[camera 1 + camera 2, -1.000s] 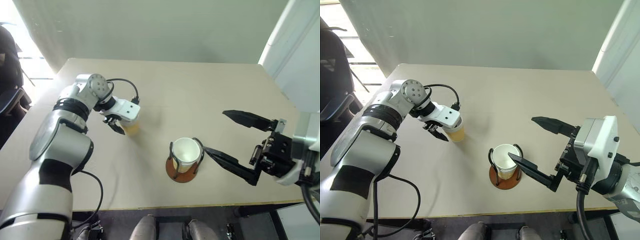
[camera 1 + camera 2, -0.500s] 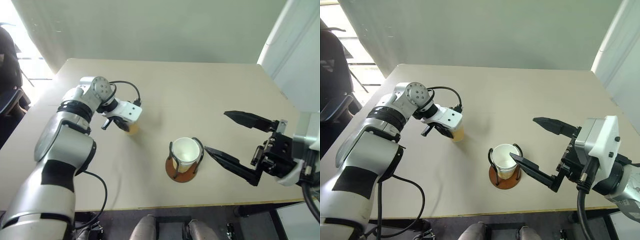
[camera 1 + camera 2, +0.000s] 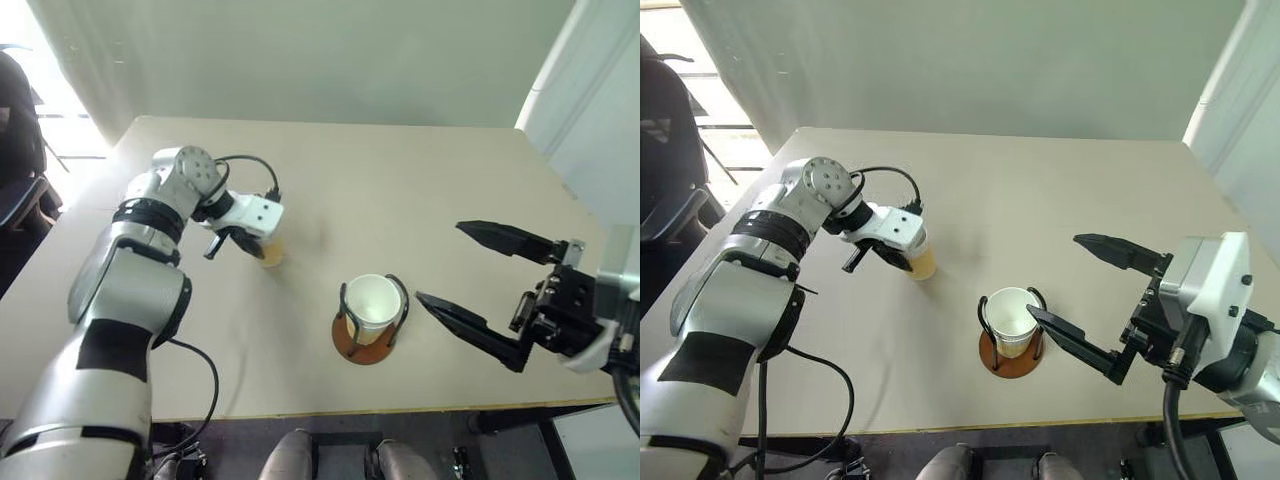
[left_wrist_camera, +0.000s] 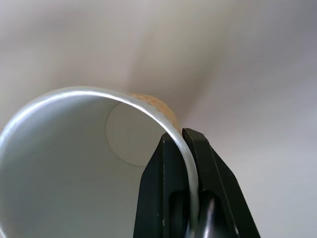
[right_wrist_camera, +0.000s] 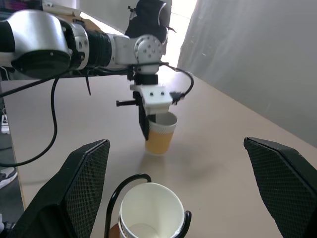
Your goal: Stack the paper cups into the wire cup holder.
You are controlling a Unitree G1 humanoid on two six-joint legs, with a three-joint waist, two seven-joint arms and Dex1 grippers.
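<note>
The yellow-orange cup has only tabletop under its bottom, so the left gripper still needs to raise it about 5 cm and carry it about 17 cm across to the wire holder, to set it inside the white-lined cup (image 3: 372,302) there before letting go.
A yellow-orange paper cup (image 3: 270,250) is left of the table's middle, its bottom close to the tabletop and a little tilted. My left gripper (image 4: 184,136) is shut on this cup's white rim, one finger inside and one outside. The wire cup holder (image 3: 362,345) stands near the table's front, with a white-lined paper cup (image 3: 372,302) upright between its dark loops. To the right of the holder my right gripper (image 3: 440,262) is wide open and holds nothing. In the right wrist view the held cup (image 5: 161,134) is beyond the holder's cup (image 5: 148,215).
The beige table (image 3: 400,190) has bare room behind and to the right of the holder. Its front edge runs just below the holder. A dark chair (image 3: 15,150) stands off the table's left side. A white panel (image 3: 590,90) rises at the back right.
My left gripper went from open around the cup to shut on its rim. It has shifted the cup slightly up and to the right. The right gripper stayed open and moved slightly to the right.
</note>
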